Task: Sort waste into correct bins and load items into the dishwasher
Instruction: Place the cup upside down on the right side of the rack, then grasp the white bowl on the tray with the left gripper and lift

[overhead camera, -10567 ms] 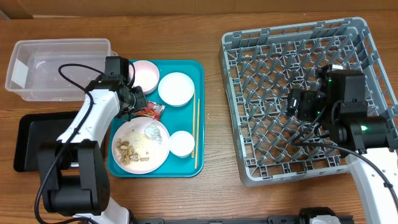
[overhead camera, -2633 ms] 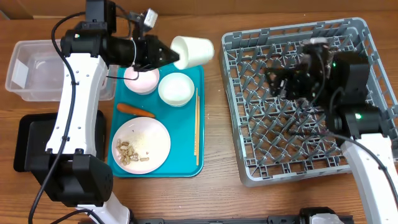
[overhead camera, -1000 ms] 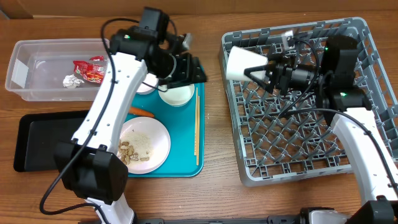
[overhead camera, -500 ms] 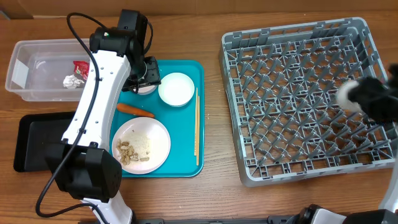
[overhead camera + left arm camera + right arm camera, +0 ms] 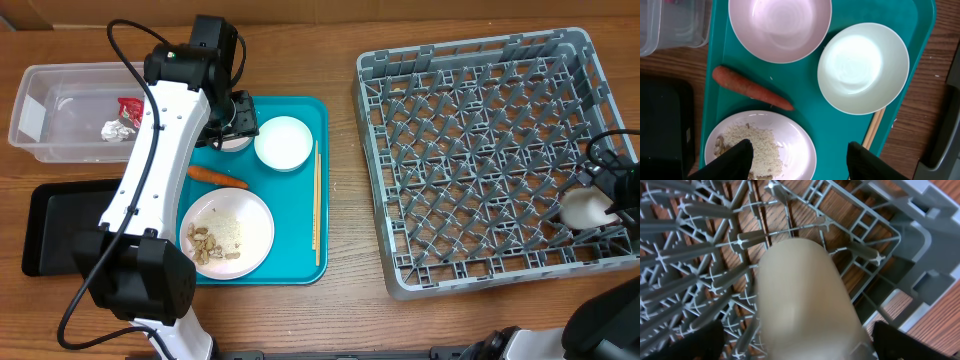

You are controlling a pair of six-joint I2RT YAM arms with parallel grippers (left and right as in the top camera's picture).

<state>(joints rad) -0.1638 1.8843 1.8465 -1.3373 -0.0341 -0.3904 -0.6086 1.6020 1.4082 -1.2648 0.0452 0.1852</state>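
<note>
I should next grab the bowl by its rim near the chopsticks with my left gripper, so that I can tilt the white bowl [image 5: 863, 67] into the dishwasher rack.
Beside the rim in the front right corner of the grey dishwasher rack [image 5: 480, 150] lies a white cup [image 5: 583, 207] [image 5: 802, 295]. My right gripper [image 5: 797, 342] is open around it, a gap showing on each side. My left gripper [image 5: 800, 160] hangs open and empty over the teal tray [image 5: 295, 255]. Below it are a pinkish bowl [image 5: 780, 27], a white bowl [image 5: 863, 67], an orange carrot [image 5: 751, 89], a plate [image 5: 795, 135] with rice and nut scraps, and chopsticks [image 5: 874, 131]. The clear tub [image 5: 60, 100] holds the red wrapper [image 5: 130, 108] and the foil ball [image 5: 117, 130].
A black tray [image 5: 55, 225] lies in front of the clear tub, left of the teal tray. The left arm [image 5: 160, 150] reaches over the tray's left side. Bare wooden table [image 5: 345, 200] separates the teal tray from the rack.
The right gripper carried the cup from the rack's back left to its front right corner and opened its jaws. The left arm drew back over the pinkish bowl.
</note>
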